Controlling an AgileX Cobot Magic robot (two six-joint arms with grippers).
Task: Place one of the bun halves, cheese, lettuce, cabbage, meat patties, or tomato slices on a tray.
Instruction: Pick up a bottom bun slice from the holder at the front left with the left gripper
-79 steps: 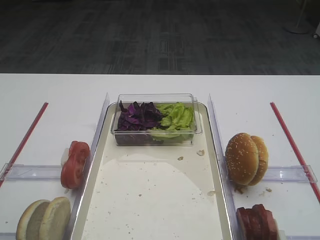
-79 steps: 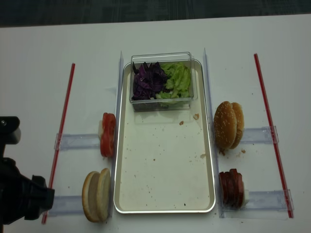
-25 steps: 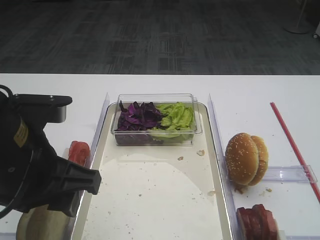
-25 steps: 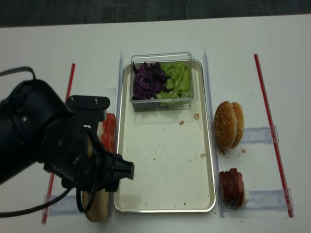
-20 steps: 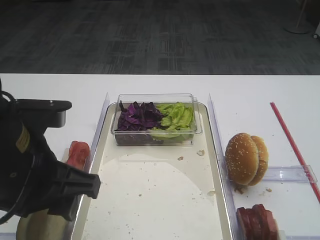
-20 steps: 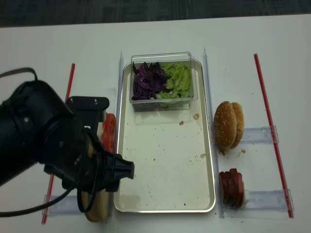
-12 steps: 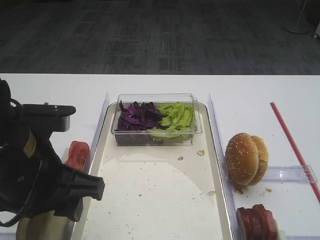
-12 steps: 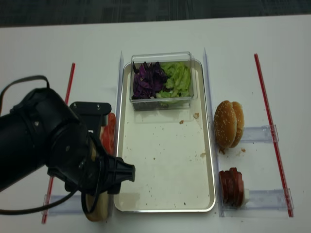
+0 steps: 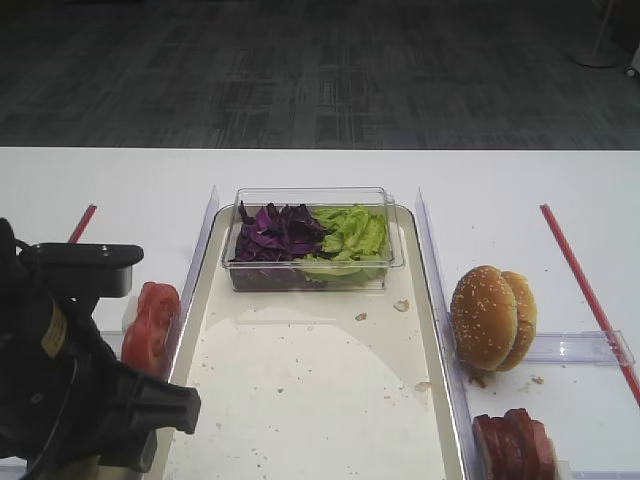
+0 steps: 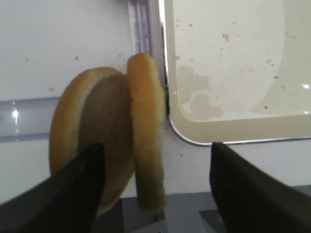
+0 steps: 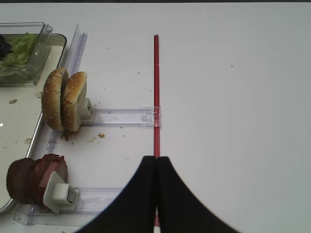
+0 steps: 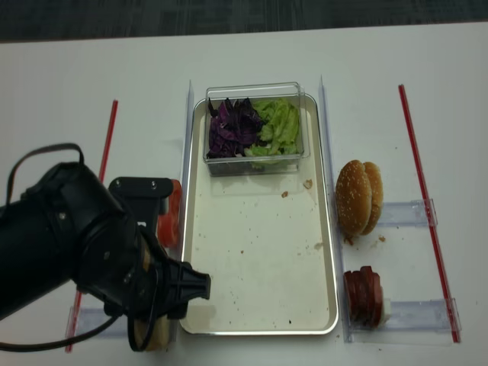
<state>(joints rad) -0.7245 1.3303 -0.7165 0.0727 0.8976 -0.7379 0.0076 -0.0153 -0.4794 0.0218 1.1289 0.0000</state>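
My left gripper is due to grip the thinner pale bun half across its flat sides next, because that bun half is wide across its round.
Two pale bun halves (image 10: 104,131) stand on edge just left of the tray (image 10: 233,73). My left gripper (image 10: 156,146) is open and low over them. The thinner half (image 10: 146,116) is between its fingers, and the left finger (image 10: 77,184) overlaps the other half. From above, the black left arm (image 12: 84,244) hides them. Tomato slices (image 9: 150,320) lie beyond it. Cabbage (image 9: 272,232) and lettuce (image 9: 350,235) fill a clear box. Meat patties (image 11: 34,179) sit right of the tray. Cheese is out of view. My right gripper (image 11: 156,160) is shut and holds nothing.
Two sesame bun halves (image 9: 492,317) stand on a clear holder right of the tray. Red strips (image 11: 156,97) mark the table on both sides. The tray floor (image 12: 259,252) holds only crumbs in front of the clear box (image 12: 255,126).
The left arm has come down and toward the near edge, over the bun halves, uncovering more of the tomato slices. The right side is unchanged.
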